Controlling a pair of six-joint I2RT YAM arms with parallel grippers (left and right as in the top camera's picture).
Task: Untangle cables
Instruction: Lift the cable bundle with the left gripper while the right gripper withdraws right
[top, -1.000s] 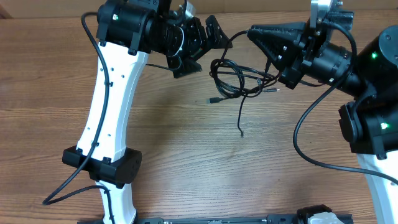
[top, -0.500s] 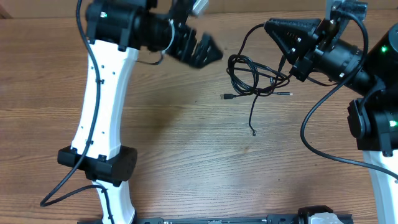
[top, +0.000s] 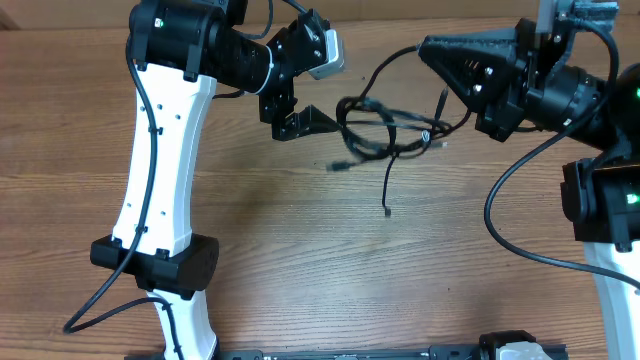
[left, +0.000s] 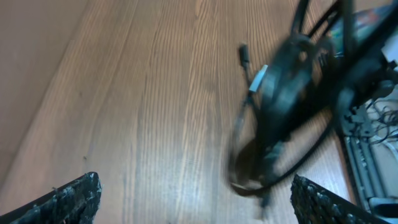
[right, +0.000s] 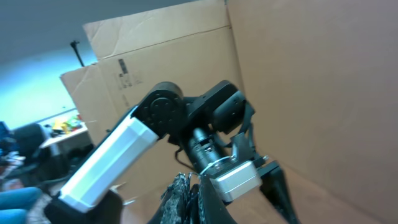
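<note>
The left gripper should grab the cables by the looped side nearest it, so the plug ends stay free for the robot's right gripper to untangle.
The cables are a knotted bundle of thin black cords hanging over the wooden table, with loose plug ends at the lower left and bottom. My right gripper is shut on one cord and holds the bundle up; in the right wrist view its closed fingers pinch a thin cord. My left gripper is open and empty, just left of the bundle. In the left wrist view the wide-apart fingertips frame the table, and the blurred cables hang ahead to the right.
The wooden table runs under both arms. Cardboard boxes stand behind the table. The left arm's white link and the right arm's base flank the work area. A fixture sits at the front edge.
The cable bundle swung right, then back left, still held by my right gripper. My left gripper pulled away from the bundle, turned, and now sits open beside it again.
</note>
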